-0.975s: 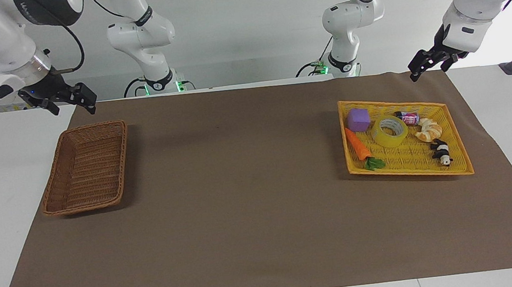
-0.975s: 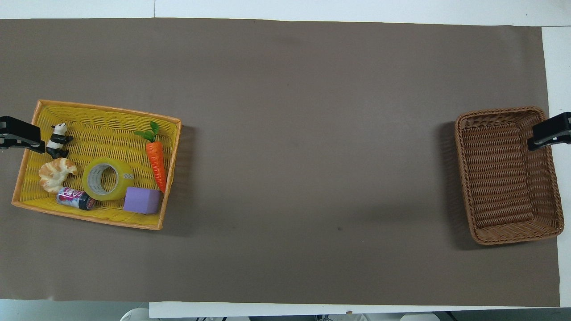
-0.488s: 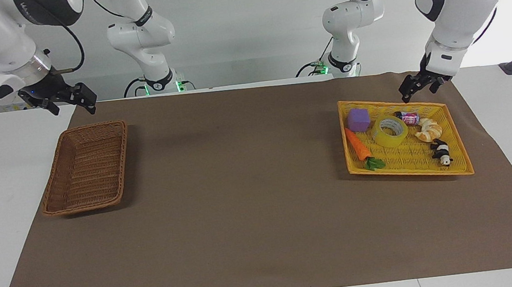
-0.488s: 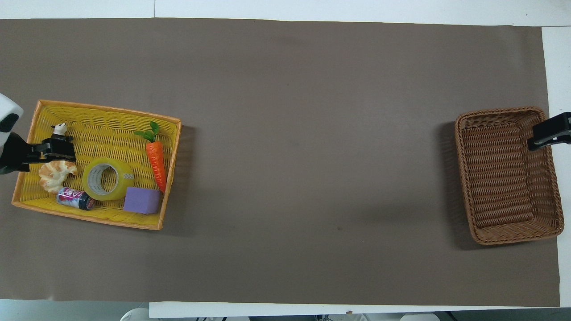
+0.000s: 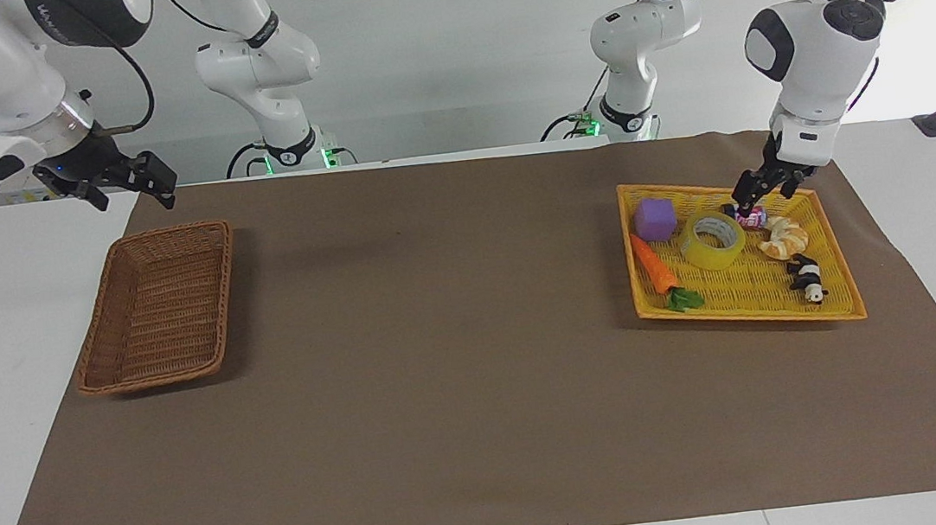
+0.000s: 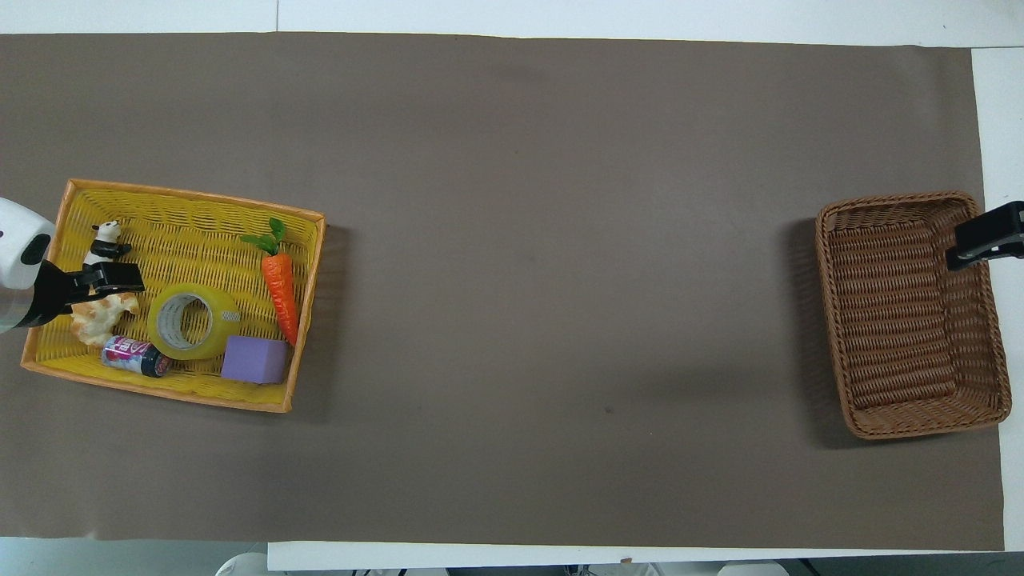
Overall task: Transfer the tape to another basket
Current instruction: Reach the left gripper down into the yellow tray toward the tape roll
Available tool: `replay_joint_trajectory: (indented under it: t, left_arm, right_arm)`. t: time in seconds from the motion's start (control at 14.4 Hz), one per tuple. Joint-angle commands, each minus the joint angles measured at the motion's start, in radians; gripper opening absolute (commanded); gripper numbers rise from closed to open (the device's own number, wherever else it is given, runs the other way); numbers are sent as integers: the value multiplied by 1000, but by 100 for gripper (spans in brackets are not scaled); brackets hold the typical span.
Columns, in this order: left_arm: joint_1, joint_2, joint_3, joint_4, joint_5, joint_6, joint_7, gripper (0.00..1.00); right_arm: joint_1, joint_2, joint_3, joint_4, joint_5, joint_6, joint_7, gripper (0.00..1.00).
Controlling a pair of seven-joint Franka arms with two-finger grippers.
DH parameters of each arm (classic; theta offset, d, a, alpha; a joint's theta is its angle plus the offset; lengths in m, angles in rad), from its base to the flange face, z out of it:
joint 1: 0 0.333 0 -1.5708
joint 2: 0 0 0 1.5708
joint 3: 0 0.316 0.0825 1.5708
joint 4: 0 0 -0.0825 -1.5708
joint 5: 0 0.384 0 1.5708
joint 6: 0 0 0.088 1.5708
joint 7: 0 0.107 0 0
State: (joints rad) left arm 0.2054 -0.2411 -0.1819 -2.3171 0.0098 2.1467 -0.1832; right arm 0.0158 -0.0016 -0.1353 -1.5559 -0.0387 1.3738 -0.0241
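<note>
Next, the left gripper grabs the tape by its narrow ring side [image 6: 163, 313], since the tape is a wide roll with an open core [image 6: 196, 322].
The tape [image 5: 714, 240], a yellow translucent roll with a pale core, lies flat in the flat yellow tray [image 5: 743, 316] at the left arm's end of the table. It also shows in the overhead view [image 6: 193, 322]. The dark brown wicker basket [image 5: 160, 312] stands empty at the right arm's end, and shows in the overhead view [image 6: 904, 320]. My left gripper [image 5: 761, 195] is open, low over the tray beside the tape, by the panda figure and the croissant. It shows in the overhead view [image 6: 120, 278]. My right gripper [image 5: 125, 187] is open and waits over the basket's edge [image 6: 988, 238].
In the yellow tray [image 6: 176, 200] around the tape lie a purple cube [image 5: 655, 218], a toy carrot [image 5: 655, 264], a small can [image 5: 749, 217], a croissant [image 5: 783, 240] and a panda figure [image 5: 807, 277]. A brown mat covers the table.
My left gripper has come down from high above the yellow tray's edge to low over the tray, close to the tape. The right arm and all objects have not moved.
</note>
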Motion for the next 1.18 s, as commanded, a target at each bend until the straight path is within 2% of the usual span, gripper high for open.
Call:
replay_joint_trajectory:
  t: [0.0, 0.21, 0.49, 0.91, 1.04, 1.11]
  left_arm:
    - [3, -15, -5, -109, -16, 42, 59, 99]
    - [14, 26, -5, -125, -16, 45, 151, 99]
    - [25, 112, -2, -125, -16, 198, 156, 99]
    - [45, 157, -2, -143, -16, 219, 217, 99]
    - [43, 169, -4, -143, -16, 235, 225, 95]
    - [40, 183, -4, -145, -16, 248, 228, 90]
  right_arm:
    - [3, -21, -4, -24, -1, -1, -13, 100]
    - [3, -21, -4, -24, -1, 1, -13, 100]
    - [3, -21, -4, -24, -1, 1, -13, 100]
    - [3, -21, -4, -24, -1, 1, -13, 100]
    - [3, -21, -4, -24, -1, -1, -13, 100]
    - [3, -21, -4, -24, -1, 1, -13, 100]
